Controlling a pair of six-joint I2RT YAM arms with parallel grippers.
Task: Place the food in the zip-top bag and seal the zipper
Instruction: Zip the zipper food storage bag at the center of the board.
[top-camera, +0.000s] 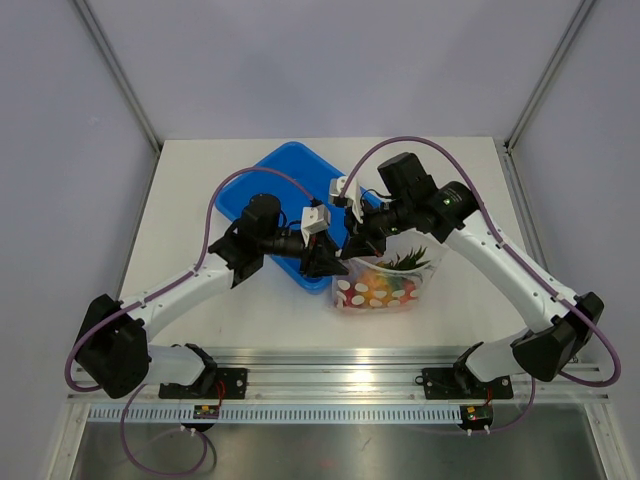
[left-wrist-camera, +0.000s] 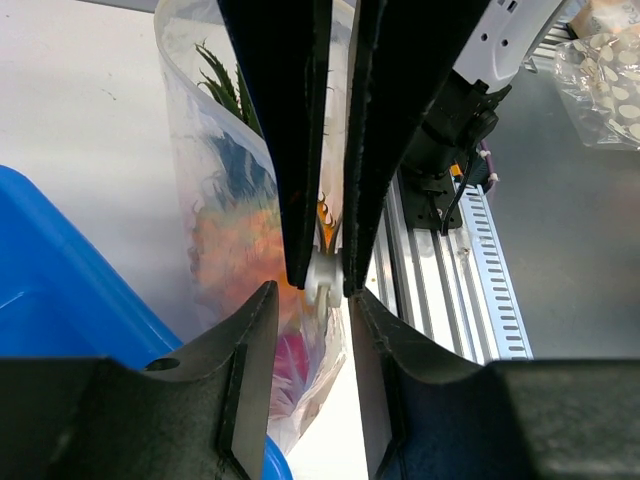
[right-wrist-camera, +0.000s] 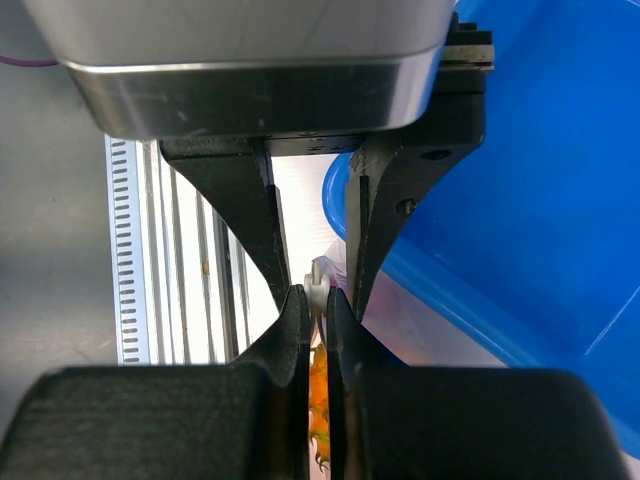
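Observation:
The white slider is beside the bag's end (top-camera: 341, 264) (left-wrist-camera: 322, 306). My left gripper will pinch the bag at that end, so the slider stays free to seal the zipper.
The clear zip-top bag (top-camera: 385, 290) stands on the table right of the tray. It holds the orange pineapple with its green crown (top-camera: 410, 258) and red fruit (left-wrist-camera: 290, 365). My right gripper (top-camera: 355, 248) is shut on the white zipper slider (right-wrist-camera: 316, 283) at the bag's top edge, with orange pineapple visible below its jaws. In the left wrist view the right gripper's black fingers (left-wrist-camera: 290, 150) come from above and pinch the slider (left-wrist-camera: 325, 280). My left gripper (left-wrist-camera: 310, 295) is open, its jaws either side of the bag's end without touching the plastic. It also shows in the top view (top-camera: 328, 262).
The blue tray (top-camera: 270, 175) sits behind and left of the bag, touching it; it also shows in the wrist views (left-wrist-camera: 60, 290) (right-wrist-camera: 540, 180). The aluminium rail (top-camera: 340, 385) runs along the near edge. A second spotted bag (left-wrist-camera: 605, 70) lies beyond the rail.

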